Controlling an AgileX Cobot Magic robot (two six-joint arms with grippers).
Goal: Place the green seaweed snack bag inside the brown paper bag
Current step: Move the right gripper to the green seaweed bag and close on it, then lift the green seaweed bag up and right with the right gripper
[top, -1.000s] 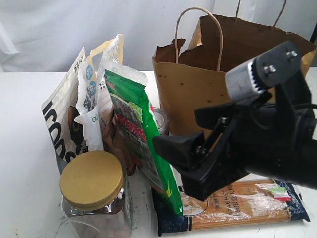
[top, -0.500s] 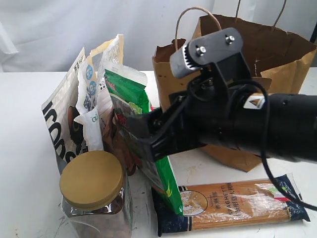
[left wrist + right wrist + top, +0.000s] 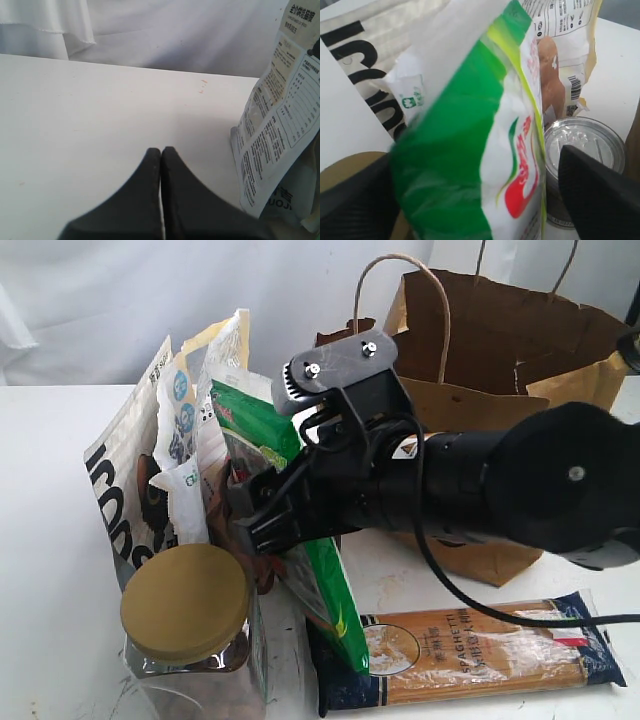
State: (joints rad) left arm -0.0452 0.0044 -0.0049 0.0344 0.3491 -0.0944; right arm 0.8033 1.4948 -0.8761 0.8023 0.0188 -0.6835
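Note:
I need to grab the green seaweed snack bag (image 3: 247,415) next with my right gripper around its middle, to put it into the brown paper bag (image 3: 480,350).
The green seaweed snack bag (image 3: 325,585) leans upright among other packets, left of the brown paper bag (image 3: 480,350), which stands open at the back right. My right gripper (image 3: 252,520) has reached across to the green bag. In the right wrist view the gripper (image 3: 480,200) is open, with the green seaweed snack bag (image 3: 465,150) between its two dark fingers (image 3: 600,195); a gap shows on one side. My left gripper (image 3: 161,151) is shut on nothing over bare white table, and it does not show in the exterior view.
A jar with a gold lid (image 3: 185,600) stands in front of the packets. A spaghetti packet (image 3: 480,650) lies flat at the front right. A white-and-black pouch (image 3: 125,490) leans at the left, and a tin can (image 3: 582,145) sits behind the green bag.
My right arm has swung left and in from the front right, and its open jaws now stand on either side of the green bag. The bag itself has not moved.

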